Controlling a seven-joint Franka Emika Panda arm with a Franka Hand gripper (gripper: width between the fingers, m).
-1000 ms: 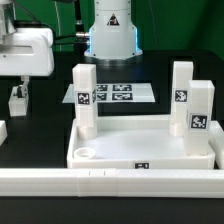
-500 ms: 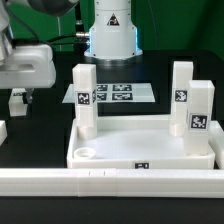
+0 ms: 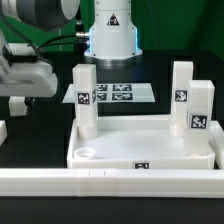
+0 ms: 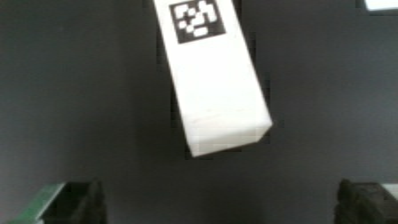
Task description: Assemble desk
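Observation:
My fingers stop short and must move about 3 cm toward the white leg's end (image 4: 226,130) and about 2 cm down before closing on it.
The white desk top (image 3: 115,158) lies in the middle of the exterior view with three tagged legs standing in its corners: one (image 3: 85,98) on the exterior view's left and two (image 3: 181,92) (image 3: 200,112) on its right. The near-left socket (image 3: 88,155) holds nothing. A fourth leg (image 4: 217,85) lies loose on the black table, tag up. My gripper (image 4: 217,205) hangs over it, open, with its dark fingers (image 4: 71,203) wide apart and nothing between them. In the exterior view the gripper (image 3: 20,95) is at the far left, above that leg (image 3: 15,105).
The marker board (image 3: 115,95) lies flat behind the desk top, in front of the arm's base (image 3: 110,35). A long low white rail (image 3: 110,182) runs across the front. A small white piece (image 3: 2,132) shows at the exterior view's left edge.
My gripper has come down toward the loose leg at the exterior view's left, staying open. The desk top and its three legs have not moved.

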